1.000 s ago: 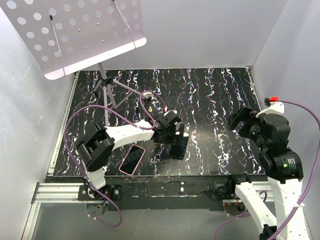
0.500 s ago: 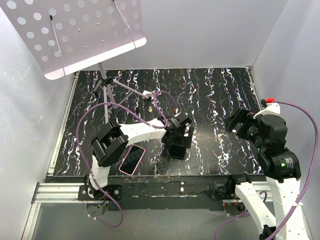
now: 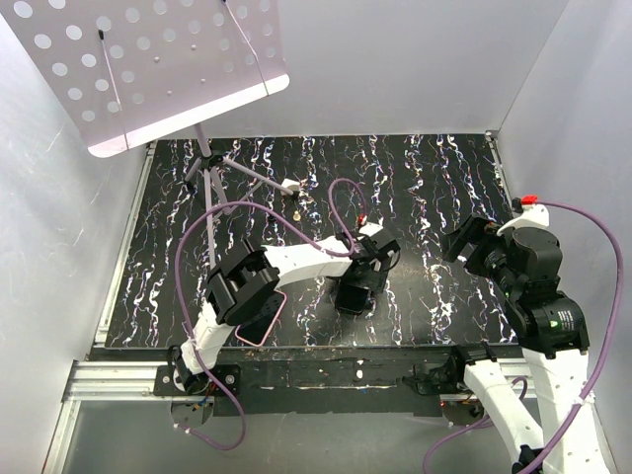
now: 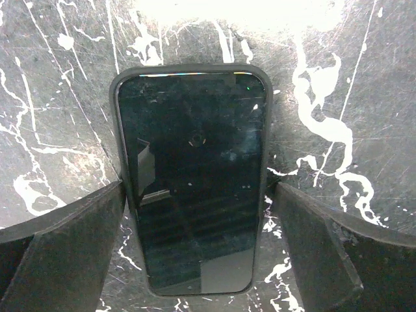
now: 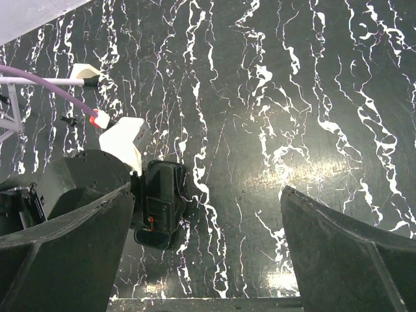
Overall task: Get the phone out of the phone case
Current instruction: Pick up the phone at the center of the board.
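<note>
My left gripper can close: both fingers reach the tabletop, level with the phone case's long edges.
A black phone in a dark case (image 4: 195,175) lies flat, screen up, on the black marbled table. In the top view it (image 3: 351,299) lies near the front edge. My left gripper (image 4: 200,190) is open and straddles the phone's long sides; the left finger (image 4: 71,247) is right at the case edge, and the right finger (image 4: 338,253) stands a little off it. In the top view the left gripper (image 3: 369,261) hangs over the phone. My right gripper (image 5: 208,192) is open and empty, up above the table at the right (image 3: 464,239).
A pink-edged phone-shaped thing (image 3: 265,318) lies near the front edge, partly under my left arm's elbow. A white perforated music stand (image 3: 148,69) on a tripod (image 3: 212,183) stands at the back left. White walls close in three sides.
My left arm has swung to the right and its gripper has come over the black phone. Its elbow now covers part of the pink-edged thing. The right arm has barely shifted.
</note>
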